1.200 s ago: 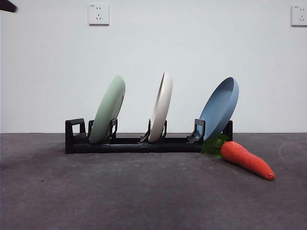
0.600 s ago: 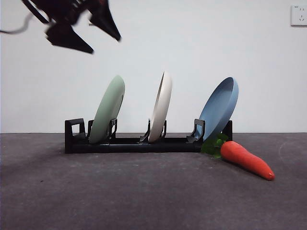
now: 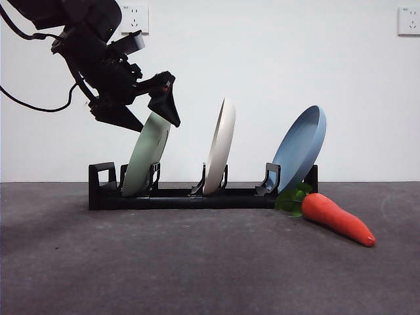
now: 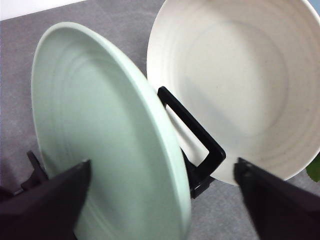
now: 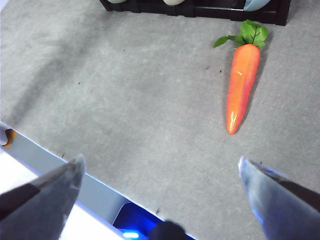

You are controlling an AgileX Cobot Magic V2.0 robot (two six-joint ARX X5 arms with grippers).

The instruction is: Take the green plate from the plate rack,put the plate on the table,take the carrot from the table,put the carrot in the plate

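The black rack point(image 3: 190, 195) is holding the lower edge of the green plate. My left gripper should next grab the plate by its top rim point(image 3: 157, 118), which stands up.
The green plate point(image 3: 146, 157) leans in the left slot of the black plate rack point(image 3: 190, 195) on the table point(image 3: 197, 262). My left gripper point(image 3: 149, 113) is open just above the plate's top rim, one jaw on each side of it. In the left wrist view the green plate point(image 4: 105, 145) fills the gap between the jaws of my left gripper point(image 4: 162, 192). The carrot point(image 3: 336, 218) lies on the table at the rack's right end, leaves toward the rack. My right gripper point(image 5: 160, 175) is open and empty, above the table's near edge, with the carrot point(image 5: 241, 87) ahead of it.
A cream-white plate point(image 3: 220, 147) stands in the middle slot and a blue plate point(image 3: 300, 148) leans in the right slot. The cream plate point(image 4: 240, 85) sits close beside the green one. Two wall sockets point(image 3: 135, 18) are on the white wall behind.
My left arm has come down from the upper left and moved right, bringing its open gripper over the green plate's top rim. Plates and carrot have not moved.
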